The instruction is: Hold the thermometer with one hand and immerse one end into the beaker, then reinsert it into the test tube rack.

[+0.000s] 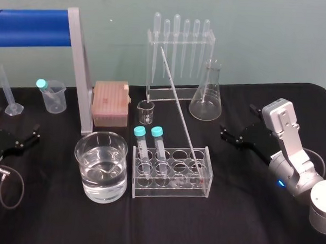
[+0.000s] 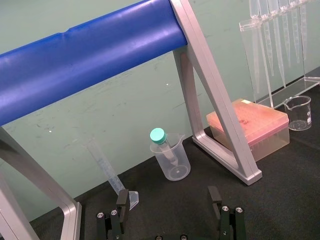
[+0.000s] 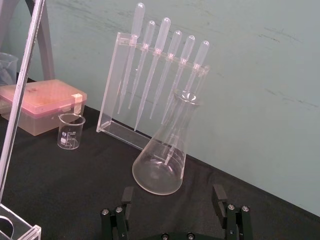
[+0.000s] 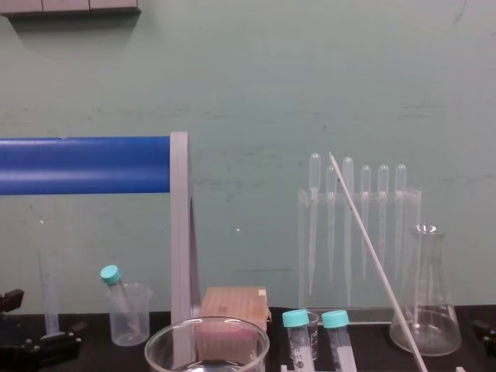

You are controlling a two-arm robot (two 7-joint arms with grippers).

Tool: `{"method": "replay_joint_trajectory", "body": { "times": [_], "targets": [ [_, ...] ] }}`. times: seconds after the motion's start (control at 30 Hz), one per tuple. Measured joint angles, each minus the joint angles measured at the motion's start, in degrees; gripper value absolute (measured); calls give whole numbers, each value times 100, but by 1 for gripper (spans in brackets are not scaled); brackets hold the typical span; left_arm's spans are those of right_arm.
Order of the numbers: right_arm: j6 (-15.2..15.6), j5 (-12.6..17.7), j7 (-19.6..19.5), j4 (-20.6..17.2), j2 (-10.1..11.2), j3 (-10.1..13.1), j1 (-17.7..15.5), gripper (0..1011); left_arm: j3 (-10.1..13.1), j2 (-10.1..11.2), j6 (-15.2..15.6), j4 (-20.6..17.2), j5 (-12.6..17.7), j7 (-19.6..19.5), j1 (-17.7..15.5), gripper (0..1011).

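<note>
The thermometer's lower end stands inside the clear rack, so the right gripper needs to grab the thermometer next by the upper part of its body (image 4: 355, 208), where it rises free.
The thermometer (image 1: 179, 103), a long thin glass rod, leans tilted in the right end of the clear test tube rack (image 1: 203, 184), its top pointing back and left. It also crosses the right wrist view (image 3: 22, 85) and the chest view (image 4: 373, 249). The beaker (image 1: 100, 166), wide and partly filled with water, stands just left of the rack. My right gripper (image 1: 237, 122) rests open on the black cloth to the right of the rack, fingers (image 3: 218, 194) apart with nothing between them. My left gripper (image 1: 28, 135) lies open at the table's left edge.
Two teal-capped tubes (image 1: 148, 144) stand in the rack's left end. Behind are a small beaker (image 1: 145, 111), a pipette stand (image 1: 179, 58), a conical flask (image 1: 206, 97) and a pink tip box (image 1: 110, 103). A blue bar on a grey frame (image 1: 81, 70) spans the back left.
</note>
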Motion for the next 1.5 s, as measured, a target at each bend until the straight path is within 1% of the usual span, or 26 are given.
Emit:
{"method": "replay_joint_trajectory", "body": {
  "times": [0.4, 0.5, 0.57, 0.73, 0.77, 0.83, 0.87, 0.93, 1.0, 1.07, 1.23, 1.4, 1.5],
  "targets": [
    [0, -1, 2, 0, -3, 6, -1, 1003, 0, 0, 0, 0, 0, 0, 0, 1008],
    [-29, -5, 2, -30, -21, 78, -22, 1002, 0, 0, 0, 0, 0, 0, 0, 1008],
    [-91, 36, 1, -121, -38, 187, -68, 1003, 0, 0, 0, 0, 0, 0, 0, 1008],
    [-264, 276, 91, -381, -72, 419, -166, 1002, 0, 0, 0, 0, 0, 0, 0, 1008],
    [-325, 391, 172, -499, -90, 500, -199, 1002, 0, 0, 0, 0, 0, 0, 0, 1008],
    [-407, 515, 267, -637, -112, 568, -229, 1003, 0, 0, 0, 0, 0, 0, 0, 1008],
    [-496, 629, 366, -780, -137, 629, -257, 1002, 0, 0, 0, 0, 0, 0, 0, 1008],
    [-577, 711, 443, -890, -163, 676, -280, 1002, 0, 0, 0, 0, 0, 0, 0, 1008],
    [-707, 863, 603, -1075, -214, 732, -305, 1003, 0, 0, 0, 0, 0, 0, 0, 1008],
    [-823, 1013, 775, -1218, -278, 761, -311, 1003, 0, 0, 0, 0, 0, 0, 0, 1008],
    [-928, 1191, 1044, -1379, -433, 757, -266, 1003, 0, 0, 0, 0, 0, 0, 0, 1008],
    [-917, 1252, 1198, -1417, -623, 694, -171, 1002, 0, 0, 0, 0, 0, 0, 0, 1008],
    [-822, 1269, 1252, -1359, -761, 637, -73, 1002, 0, 0, 0, 0, 0, 0, 0, 1008]
  ]
}}
